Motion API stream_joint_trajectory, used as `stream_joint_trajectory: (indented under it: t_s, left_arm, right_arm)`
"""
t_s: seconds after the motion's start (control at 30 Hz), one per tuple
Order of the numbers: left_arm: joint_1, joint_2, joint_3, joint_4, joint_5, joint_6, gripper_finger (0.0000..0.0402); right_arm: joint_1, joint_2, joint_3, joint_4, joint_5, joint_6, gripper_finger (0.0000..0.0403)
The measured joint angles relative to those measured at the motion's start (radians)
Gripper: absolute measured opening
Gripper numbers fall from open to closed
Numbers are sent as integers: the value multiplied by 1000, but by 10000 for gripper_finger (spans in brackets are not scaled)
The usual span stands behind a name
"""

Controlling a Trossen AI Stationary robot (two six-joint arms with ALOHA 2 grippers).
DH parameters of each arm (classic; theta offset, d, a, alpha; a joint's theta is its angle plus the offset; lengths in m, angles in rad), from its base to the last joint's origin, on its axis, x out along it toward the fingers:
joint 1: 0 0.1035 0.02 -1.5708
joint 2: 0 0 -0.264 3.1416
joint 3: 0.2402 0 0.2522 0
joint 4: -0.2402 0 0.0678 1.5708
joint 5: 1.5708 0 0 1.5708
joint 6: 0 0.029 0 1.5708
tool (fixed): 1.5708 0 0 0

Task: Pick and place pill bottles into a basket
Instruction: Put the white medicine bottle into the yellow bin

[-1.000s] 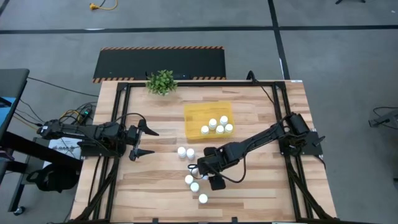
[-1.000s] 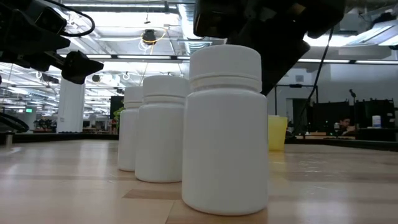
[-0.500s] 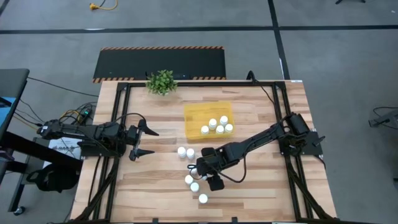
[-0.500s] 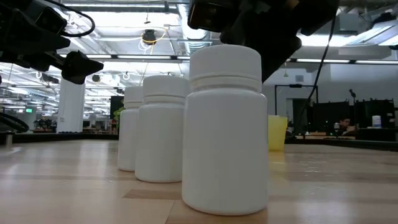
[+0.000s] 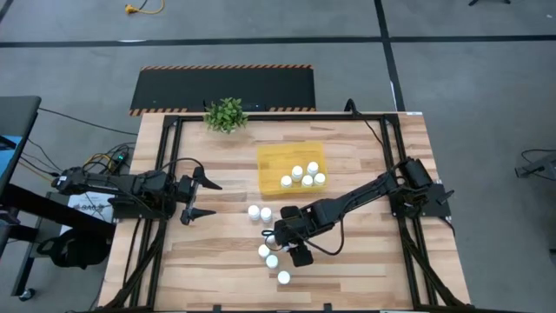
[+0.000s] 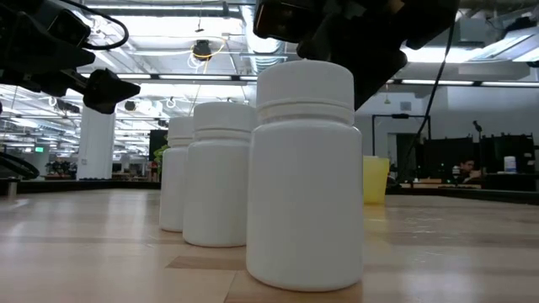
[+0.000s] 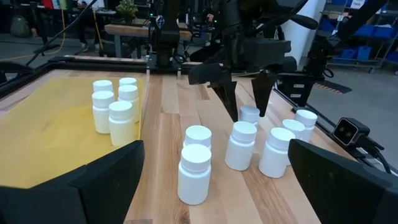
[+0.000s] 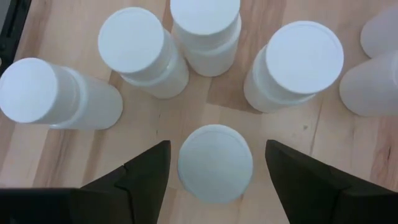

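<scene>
Both fingers of my right gripper reach past the middle of the pill bottle's white cap and would catch the bottle, so it is now time to close.
Several small white pill bottles (image 5: 272,261) stand loose on the wooden table near its front middle; the low view shows three of them close up (image 6: 305,177). Several more stand in the yellow tray (image 5: 276,161) behind them. My right gripper (image 8: 215,168) points down, open, over the loose group. Its two fingers stand on either side of one bottle's cap (image 8: 215,163) with a gap at each side. The left wrist view shows it above that bottle (image 7: 249,116). My left gripper (image 5: 211,198) is open and empty at the table's left.
A small green potted plant (image 5: 226,114) stands at the far edge. Two bottles (image 5: 260,212) stand between the tray and the right gripper. Four other bottles (image 8: 132,51) crowd close around the one between the fingers. Black frame rails (image 5: 165,165) run along the table's sides.
My right gripper has shifted slightly toward the table's left edge above the loose bottles, staying open. The bottles have not moved.
</scene>
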Motion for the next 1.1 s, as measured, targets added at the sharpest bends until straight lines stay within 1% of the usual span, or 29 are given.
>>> stream_joint_trajectory:
  t_s: [0.67,0.8,1.1]
  left_arm:
    - [0,0,0,0,0,8,386]
    - [0,0,0,0,0,3,386]
    - [0,0,0,0,0,1,386]
  right_arm:
    - [-3,-1,-1,-1,-2,0,253]
    - [-4,-1,-1,-5,-5,1,233]
    - [-4,-2,-1,-17,-5,6,164]
